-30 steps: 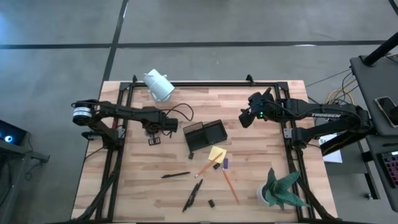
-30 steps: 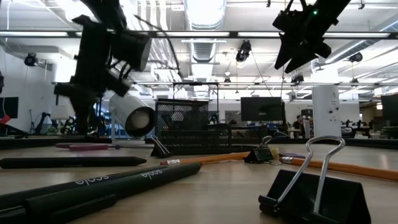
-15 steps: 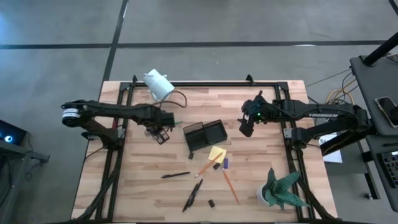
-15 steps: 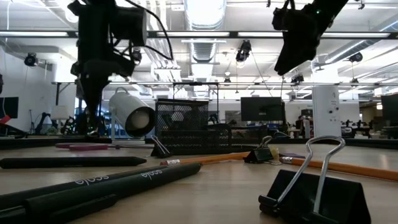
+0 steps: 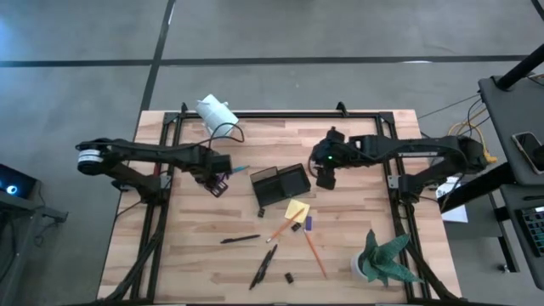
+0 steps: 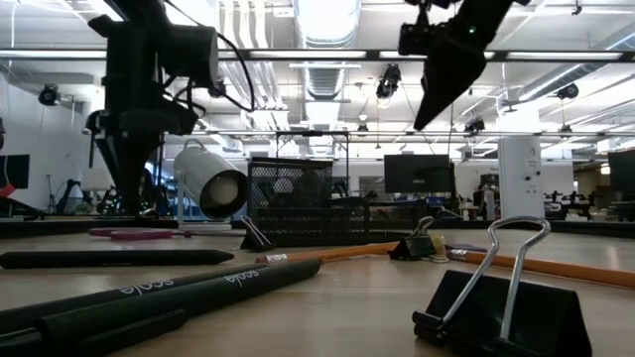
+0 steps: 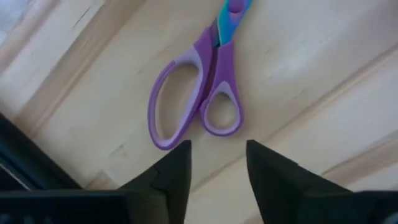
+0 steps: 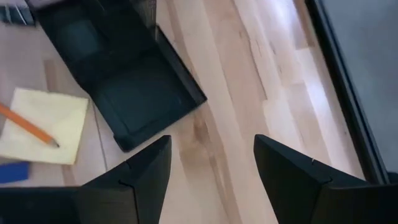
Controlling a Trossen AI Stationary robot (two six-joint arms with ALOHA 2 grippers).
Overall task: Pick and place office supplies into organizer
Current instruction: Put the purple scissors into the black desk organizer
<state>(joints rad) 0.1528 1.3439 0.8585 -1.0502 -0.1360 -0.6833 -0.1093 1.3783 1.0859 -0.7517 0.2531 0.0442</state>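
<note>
The left gripper picks up the scissors by their larger purple handle loop (image 7: 159, 107) next, which leaves the blades free to enter the organizer.
Purple-handled scissors (image 7: 199, 93) lie flat on the wooden table, blades shut. My left gripper (image 7: 217, 149) hangs open just above their handles (image 5: 219, 183), pointing down and touching nothing. The dark organizer (image 5: 280, 185) stands at mid-table, and both of its compartments (image 8: 118, 81) look empty. My right gripper (image 5: 325, 177) is open, raised and slanting down just right of the organizer. A yellow sticky pad (image 5: 296, 210), an orange pencil (image 5: 314, 253) and black pens (image 5: 240, 239) lie nearer the front edge.
A white lamp (image 5: 217, 116) stands at the far left and a green plant (image 5: 382, 259) at the near right. A black binder clip (image 6: 496, 297) and two pens (image 6: 149, 293) lie near the front edge. Black frame rails (image 5: 161, 170) run along both sides of the table.
My left gripper has rolled about its own axis above the scissors, edged toward the organizer and opened. The scissors have stayed flat on the table. My right gripper has moved toward the table's left and a little down, toward the organizer, rolling as it went.
</note>
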